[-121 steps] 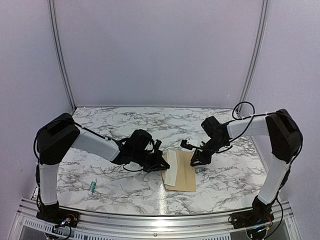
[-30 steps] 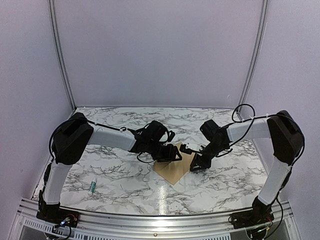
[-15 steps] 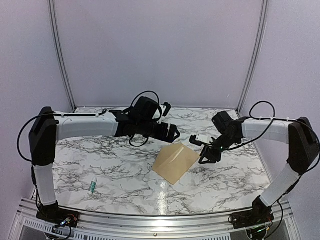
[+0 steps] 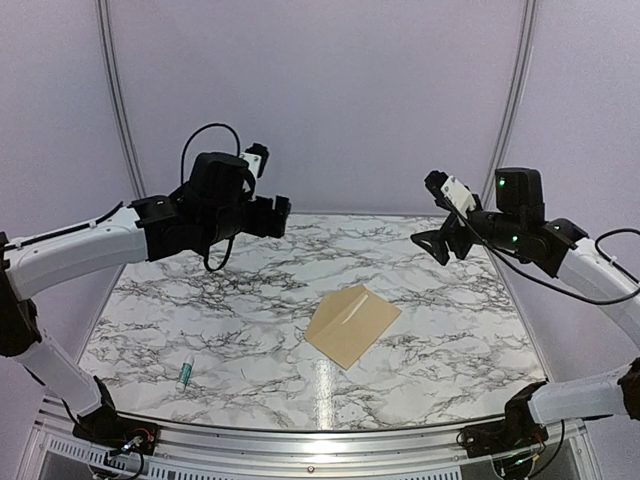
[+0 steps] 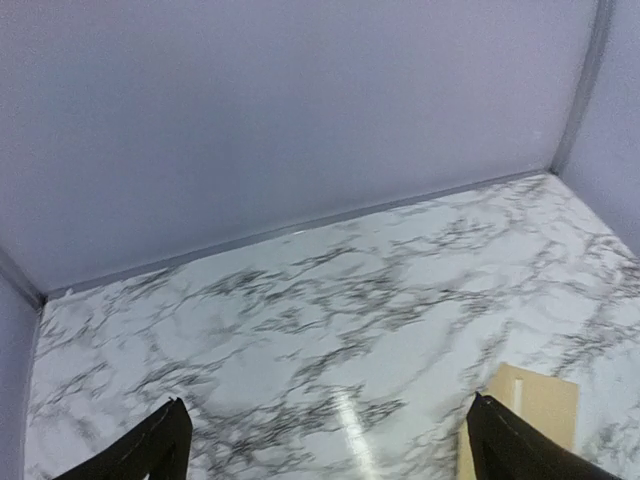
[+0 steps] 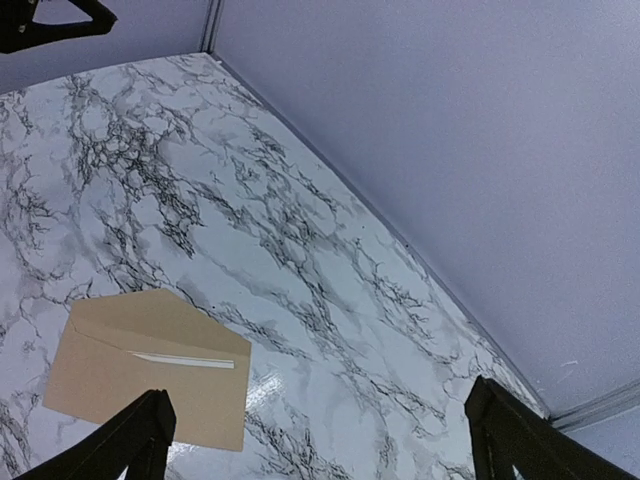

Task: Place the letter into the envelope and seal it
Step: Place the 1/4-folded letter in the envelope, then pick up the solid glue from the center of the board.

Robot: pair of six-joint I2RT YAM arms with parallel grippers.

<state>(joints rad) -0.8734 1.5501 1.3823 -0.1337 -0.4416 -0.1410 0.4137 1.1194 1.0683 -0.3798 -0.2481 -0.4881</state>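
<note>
My left gripper grabs the glue stick by its green body (image 4: 185, 374) next, so its ends stay free to seal the envelope (image 4: 352, 325).
The tan envelope (image 4: 352, 325) lies flat on the marble table (image 4: 230, 300), turned diagonally, with its triangular flap open. A thin white strip shows along the flap's edge in the right wrist view, on the envelope (image 6: 150, 365). The letter is mostly hidden. My left gripper (image 4: 272, 182) hangs high over the table's far left, open and empty, well clear of the envelope. My right gripper (image 4: 432, 212) is raised over the far right, also open and empty. In the left wrist view the open gripper (image 5: 327, 420) frames bare marble, with a corner of the envelope (image 5: 535, 405) at lower right. The right gripper (image 6: 320, 400) likewise holds nothing.
A small green and white glue stick (image 4: 185, 373) lies near the table's front left. Pale walls enclose the back and sides, with metal posts (image 4: 118, 110) in the back corners. An aluminium rail (image 4: 320, 440) runs along the near edge.
Both arms have lifted up and pulled back from the envelope toward the far corners. Both grippers have opened wide. The envelope has been turned on the table.
</note>
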